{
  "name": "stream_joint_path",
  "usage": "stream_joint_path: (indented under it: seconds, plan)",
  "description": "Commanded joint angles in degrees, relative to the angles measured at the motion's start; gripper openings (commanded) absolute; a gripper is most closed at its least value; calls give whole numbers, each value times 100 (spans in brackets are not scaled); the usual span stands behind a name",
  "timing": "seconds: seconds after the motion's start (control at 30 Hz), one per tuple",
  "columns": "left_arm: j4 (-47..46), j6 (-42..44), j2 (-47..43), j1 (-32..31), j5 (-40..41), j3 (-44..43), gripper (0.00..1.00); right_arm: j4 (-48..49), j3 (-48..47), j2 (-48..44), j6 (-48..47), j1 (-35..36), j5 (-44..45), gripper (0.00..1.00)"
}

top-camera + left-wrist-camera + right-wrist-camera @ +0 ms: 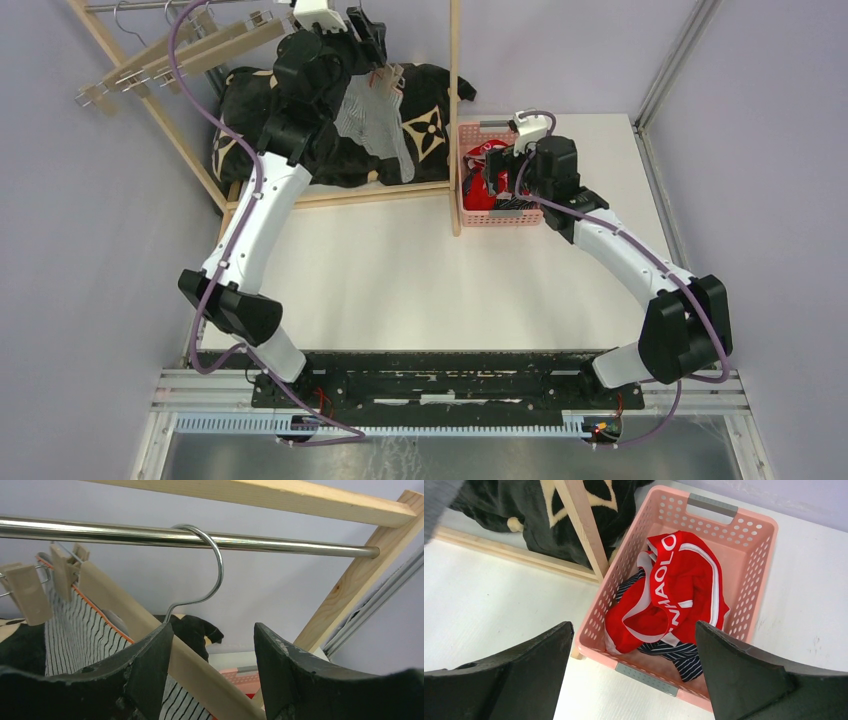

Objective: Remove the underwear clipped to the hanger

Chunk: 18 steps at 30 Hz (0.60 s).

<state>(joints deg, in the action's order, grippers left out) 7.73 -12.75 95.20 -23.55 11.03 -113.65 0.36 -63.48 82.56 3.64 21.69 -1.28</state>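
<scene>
I need to grab the wooden hanger's bar (216, 684) at its near end with my left gripper. The hook and the far clip then stay free for unhooking and unclipping the underwear.
The grey finely striped underwear (375, 125) hangs clipped to a wooden hanger (200, 675), whose hook sits on the metal rod (300, 547). It shows in the left wrist view (75, 625) under two beige clips (27, 597). My left gripper (365, 35) is open up at the hanger (214, 630), with the hanger's bar running between its fingers. The red underwear (674, 590) and the navy striped underwear (679, 652) lie in the pink basket (754, 545). My right gripper (634, 630) is open and empty just above the basket's near side (500, 175).
A black cushion with beige flower marks (250, 110) lies under the rack. A wooden rack post (455, 110) stands beside the basket (470, 135). Empty wooden hangers (170, 60) hang at the rod's left end. Walls close in both sides.
</scene>
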Motion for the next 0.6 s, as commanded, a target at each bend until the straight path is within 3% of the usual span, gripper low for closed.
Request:
stream_joint_path:
  seconds: [0.0, 0.37, 0.57]
  plan:
    - [361, 102, -209, -11, 483, 132, 68, 294, 43, -266, 34, 6, 52, 100]
    - [466, 145, -177, -16, 593, 85, 66, 301, 101, -404, 14, 12, 115, 100]
    - [484, 221, -219, -18, 665, 183, 51, 298, 91, -407, 3, 19, 110, 100]
